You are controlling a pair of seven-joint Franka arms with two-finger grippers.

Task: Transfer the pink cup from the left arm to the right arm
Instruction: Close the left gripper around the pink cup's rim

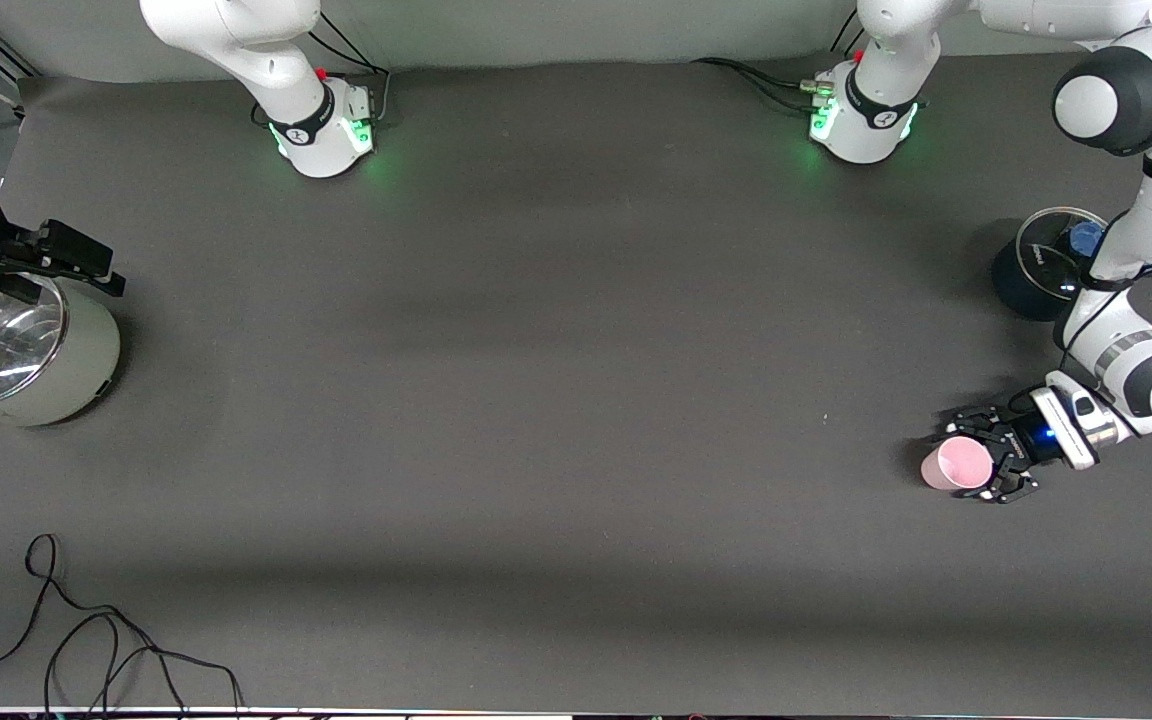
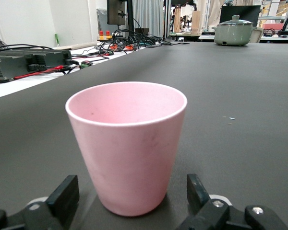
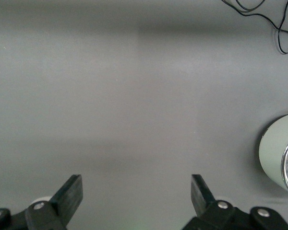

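Note:
The fingers of my left gripper are beside the pink cup's base (image 2: 131, 201), and closing now would catch the cup, so my left gripper closes on it next.
The pink cup (image 1: 954, 466) (image 2: 127, 143) stands upright on the dark table, toward the left arm's end. My left gripper (image 1: 972, 462) (image 2: 132, 191) is low at the table and open, with one black finger on each side of the cup's base. A small gap shows between each finger and the cup. My right gripper (image 1: 76, 262) (image 3: 134, 189) hangs open and empty at the right arm's end of the table, beside the pale green pot, over bare table.
A pale green pot with a glass lid (image 1: 26, 360) (image 3: 278, 153) stands at the right arm's end. A dark pot with a blue-knobbed glass lid (image 1: 1041, 265) stands farther from the front camera than the cup. A black cable (image 1: 86, 640) (image 3: 266, 19) lies by the table's near edge.

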